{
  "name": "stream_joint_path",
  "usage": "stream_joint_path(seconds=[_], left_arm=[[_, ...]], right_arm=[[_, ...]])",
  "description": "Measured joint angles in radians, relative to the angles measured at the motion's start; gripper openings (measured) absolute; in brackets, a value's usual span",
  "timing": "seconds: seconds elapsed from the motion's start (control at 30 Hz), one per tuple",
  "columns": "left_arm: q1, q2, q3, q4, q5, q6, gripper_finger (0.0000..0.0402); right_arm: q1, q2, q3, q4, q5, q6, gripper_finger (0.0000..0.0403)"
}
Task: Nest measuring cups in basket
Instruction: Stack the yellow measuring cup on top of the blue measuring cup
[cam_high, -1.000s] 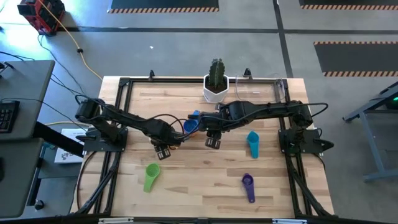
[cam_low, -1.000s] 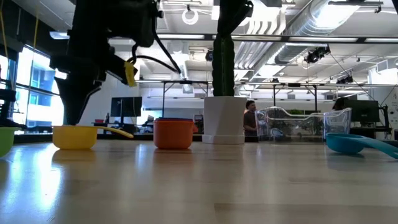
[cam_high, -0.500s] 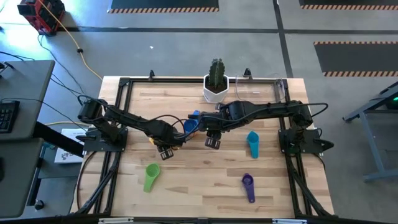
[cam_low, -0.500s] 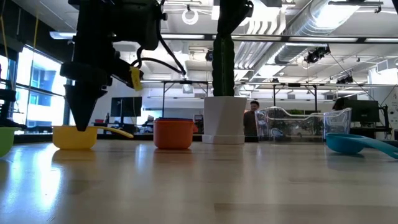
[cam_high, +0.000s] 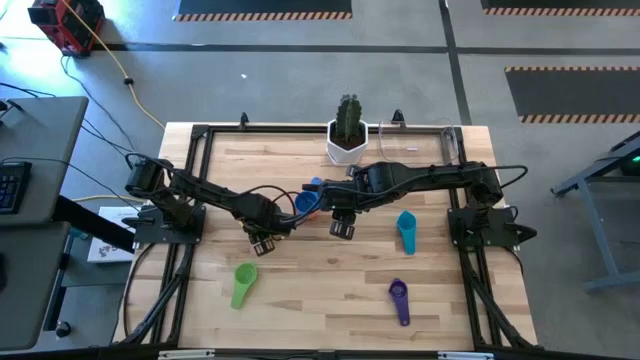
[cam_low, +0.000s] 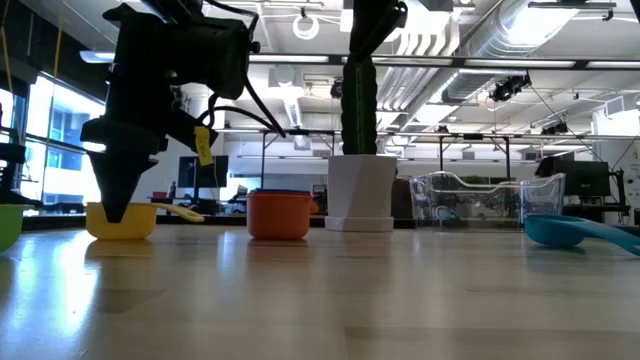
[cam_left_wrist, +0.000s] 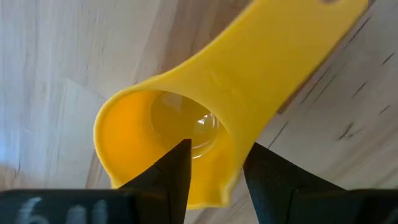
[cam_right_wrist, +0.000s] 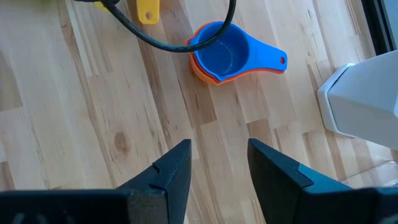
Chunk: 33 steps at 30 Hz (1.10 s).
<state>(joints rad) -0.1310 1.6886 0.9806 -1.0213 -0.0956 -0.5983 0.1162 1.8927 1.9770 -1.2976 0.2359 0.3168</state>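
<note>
I should next grab the cup's thin side (cam_left_wrist: 235, 168) beside the handle with my left gripper to nest the yellow cup, since its round bowl is wider than my open fingers.
A yellow measuring cup (cam_left_wrist: 161, 124) rests on its base on the table. My left gripper (cam_left_wrist: 217, 152) is open and points down over it, one finger inside the bowl and one outside, next to the handle (cam_left_wrist: 292, 43). In the low view the gripper (cam_low: 115, 205) reaches down to the cup (cam_low: 135, 222). A blue cup (cam_right_wrist: 224, 50) sits nested in an orange-red cup (cam_right_wrist: 208, 74). My right gripper (cam_high: 342, 229) hangs open above the table near them, holding nothing. The clear basket (cam_low: 470, 200) stands at the far right. My left gripper comes from above, pointing down, with the yellow cup's wall (cam_left_wrist: 217, 180) at the handle's root between its two fingers. Whether the fingers touch that wall I cannot tell. The cup stands upright on the table.
A white pot with a cactus (cam_high: 347, 140) stands at the far edge, beside the basket. A green cup (cam_high: 243, 283) lies near left, a teal cup (cam_high: 406, 230) to the right and a purple cup (cam_high: 400, 298) near right. Bare wood lies between them.
My left gripper has sunk a little onto the yellow cup, so its fingertips now reach down to the cup's rim. The cup has stayed where it was.
</note>
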Motion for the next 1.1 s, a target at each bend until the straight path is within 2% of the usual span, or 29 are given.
stream_joint_path(seconds=[0.17, 0.4, 0.77, 1.1], left_arm=[[0.0, 0.0, 0.0, 0.0, 0.001, 0.0, 0.0106], [0.0, 0.0, 0.0, 0.002, 0.043, 0.025, 0.0011], [0.0, -0.025, 0.012, -0.001, 0.095, -0.001, 0.0005], [0.043, -0.1, 0.151, 0.01, 0.07, -0.076, 0.0008]], right_arm=[[0.0, 0.0, 0.0, 0.0, 0.0, -0.001, 0.0149], [0.0, 0.0, 0.0, 0.0, 0.0, 0.0, 0.0149], [-0.009, 0.0, 0.0, 0.0, 0.01, 0.104, 0.0149], [-0.05, 0.0, 0.0, 0.0, 0.051, 0.244, 0.0149]])
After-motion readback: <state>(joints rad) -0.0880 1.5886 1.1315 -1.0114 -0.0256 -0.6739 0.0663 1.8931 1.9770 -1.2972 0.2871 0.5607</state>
